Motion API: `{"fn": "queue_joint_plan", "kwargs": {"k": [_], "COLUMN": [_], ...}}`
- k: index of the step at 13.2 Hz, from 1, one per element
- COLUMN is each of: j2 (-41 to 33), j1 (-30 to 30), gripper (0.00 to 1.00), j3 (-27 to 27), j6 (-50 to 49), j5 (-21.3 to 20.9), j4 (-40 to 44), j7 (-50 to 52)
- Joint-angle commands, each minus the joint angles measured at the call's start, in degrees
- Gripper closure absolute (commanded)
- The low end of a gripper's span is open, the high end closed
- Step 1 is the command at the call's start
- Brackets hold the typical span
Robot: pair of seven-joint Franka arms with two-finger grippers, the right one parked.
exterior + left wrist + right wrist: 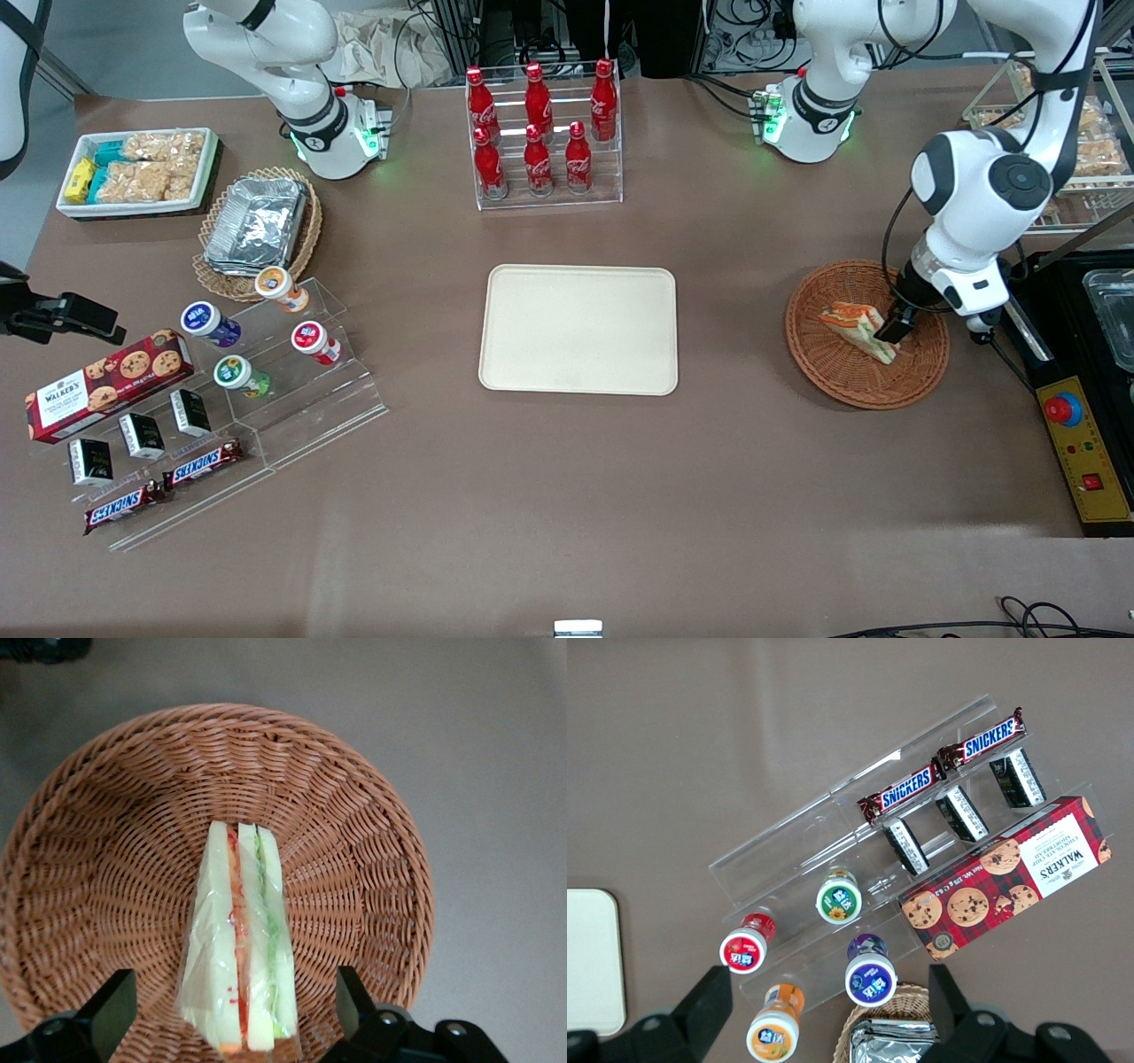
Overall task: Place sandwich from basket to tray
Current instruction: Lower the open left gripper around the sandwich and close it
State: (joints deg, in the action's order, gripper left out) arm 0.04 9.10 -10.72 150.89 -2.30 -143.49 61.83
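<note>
The sandwich [855, 328] is narrow across its stacked layers, so the left gripper needs to grab it next by its flat outer bread sides.
The sandwich [855, 328] [241, 943], a clear-wrapped wedge of white bread with red and green filling, lies in the round brown wicker basket [833, 372] [106, 859] toward the working arm's end of the table. My left gripper [890, 332] [235, 1010] hangs low over the basket, open, one finger [111, 1005] on each side of the sandwich's wide end with gaps to the wrap. The cream tray [578, 329] lies flat at the table's middle, with nothing on it.
A rack of red cola bottles [540, 133] stands farther from the front camera than the tray. A clear stepped stand [292, 381] with small cups, snack bars and a cookie box sits toward the parked arm's end. A black control box [1085, 452] lies beside the basket.
</note>
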Motion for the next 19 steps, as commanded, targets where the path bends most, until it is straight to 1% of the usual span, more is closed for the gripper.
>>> {"fn": "queue_joint_plan", "kwargs": {"k": [1, 3, 7, 8, 9, 10, 13, 15, 16, 17, 19], "j2": [2.2, 2.9, 3.7, 3.8, 3.9, 3.9, 4.1, 2.7, 0.8, -1.6, -6.6], "j1": [0.0, 0.1, 0.6, 0.7, 0.6, 0.7, 0.6, 0.7, 0.7, 0.7, 0.6], "gripper": [0.0, 0.0, 0.01, 0.17, 0.54, 1.0, 1.0, 1.0, 1.0, 1.0, 1.0], "j3": [0.3, 0.4, 0.8, 1.1, 1.7, 2.0, 2.0, 2.3, 2.9, 3.6, 3.8], "j6": [6.3, 9.1, 10.0, 10.1, 10.0, 10.0, 10.0, 9.0, 6.3, 0.9, -13.6], "j5": [0.3, 0.4, 0.6, 0.6, 0.6, 0.6, 0.6, 0.5, 0.2, -0.2, -0.2], "j4": [-2.7, -4.1, -4.6, -4.9, -4.9, -5.0, -4.9, -4.3, -3.6, -1.9, 4.2], "j7": [1.4, 1.4, 2.0, 2.0, 2.0, 1.9, 1.6, 0.7, -0.1, -2.4, -8.5]}}
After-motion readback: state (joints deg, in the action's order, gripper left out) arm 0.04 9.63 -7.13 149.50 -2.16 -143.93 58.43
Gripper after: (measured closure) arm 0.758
